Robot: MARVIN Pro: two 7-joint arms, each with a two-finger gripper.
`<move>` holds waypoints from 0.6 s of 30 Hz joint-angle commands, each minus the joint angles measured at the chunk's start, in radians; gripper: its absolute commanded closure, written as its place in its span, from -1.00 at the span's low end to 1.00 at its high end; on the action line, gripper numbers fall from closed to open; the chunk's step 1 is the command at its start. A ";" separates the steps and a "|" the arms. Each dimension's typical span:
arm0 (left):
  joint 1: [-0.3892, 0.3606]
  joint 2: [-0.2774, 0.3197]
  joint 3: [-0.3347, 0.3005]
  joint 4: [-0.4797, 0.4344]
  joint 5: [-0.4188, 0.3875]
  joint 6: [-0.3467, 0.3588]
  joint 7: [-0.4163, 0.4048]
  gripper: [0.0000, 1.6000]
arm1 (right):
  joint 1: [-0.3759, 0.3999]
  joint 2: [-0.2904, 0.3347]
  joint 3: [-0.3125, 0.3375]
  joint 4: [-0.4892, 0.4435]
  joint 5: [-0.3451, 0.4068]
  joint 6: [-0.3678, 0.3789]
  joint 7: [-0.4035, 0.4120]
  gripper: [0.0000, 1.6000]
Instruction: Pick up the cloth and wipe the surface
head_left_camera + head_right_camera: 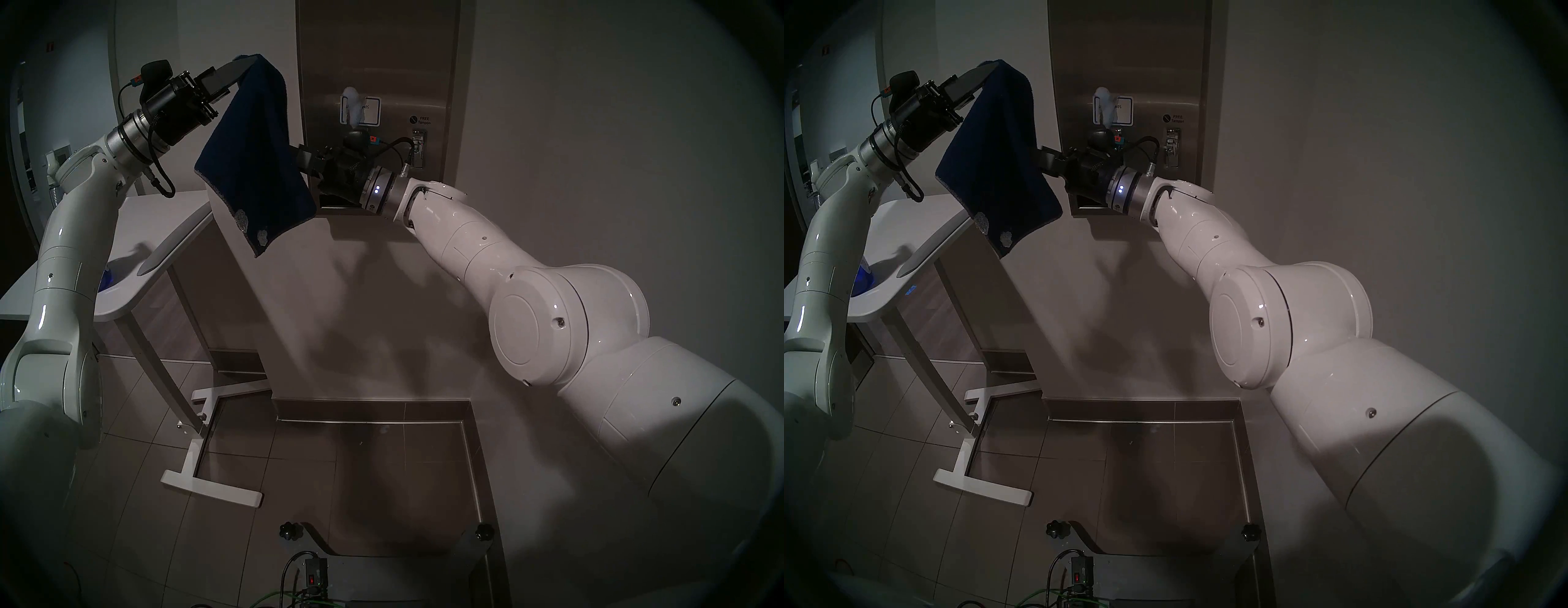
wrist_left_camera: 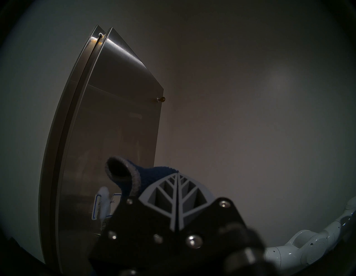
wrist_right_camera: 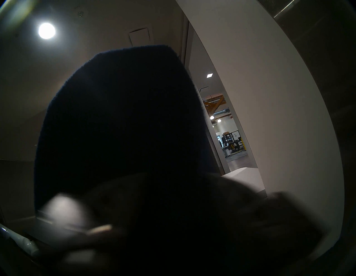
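My right gripper grips the cloth by its clean side edge next, about halfway down, since pale smears mark the hanging cloth near its lower corner.
The cloth (image 1: pixel 254 161) (image 1: pixel 996 157) is a dark navy towel hanging in the air left of the dispenser, with pale smears near its lower corner. My left gripper (image 1: pixel 248 66) (image 1: pixel 987 70) (image 2: pixel 177 174) is shut on its top corner, and a fold of the cloth (image 2: pixel 150 173) bulges beside the fingers. My right gripper (image 1: pixel 299 159) (image 1: pixel 1043 158) reaches in from the right to the cloth's right edge. Its jaws are open and its fingertips are hidden behind the fabric. The cloth (image 3: pixel 125 115) covers the middle and left of the right wrist view. The surface (image 1: pixel 382 63) (image 1: pixel 1123 51) (image 2: pixel 115 125) is a brushed steel dispenser front, with white foam (image 1: pixel 354 106) (image 1: pixel 1106 106) (image 2: pixel 104 202) on its label.
A white table (image 1: pixel 169 229) (image 1: pixel 911 237) stands at the left under my left arm, with a blue object (image 1: pixel 106 276) on it and a white foot frame (image 1: pixel 212 484) on the tiled floor. A metal lever (image 1: pixel 418 148) sits on the dispenser behind my right wrist.
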 commanded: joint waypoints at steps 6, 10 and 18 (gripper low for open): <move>-0.043 -0.002 -0.012 -0.012 -0.009 0.001 0.002 1.00 | 0.041 0.053 0.064 -0.004 0.043 -0.072 -0.018 1.00; -0.043 -0.002 -0.012 -0.012 -0.009 0.001 0.002 1.00 | 0.026 0.066 0.106 -0.015 0.070 -0.144 -0.040 1.00; -0.045 -0.003 -0.012 -0.011 -0.008 0.002 0.002 1.00 | -0.001 0.069 0.172 -0.022 0.106 -0.298 -0.077 1.00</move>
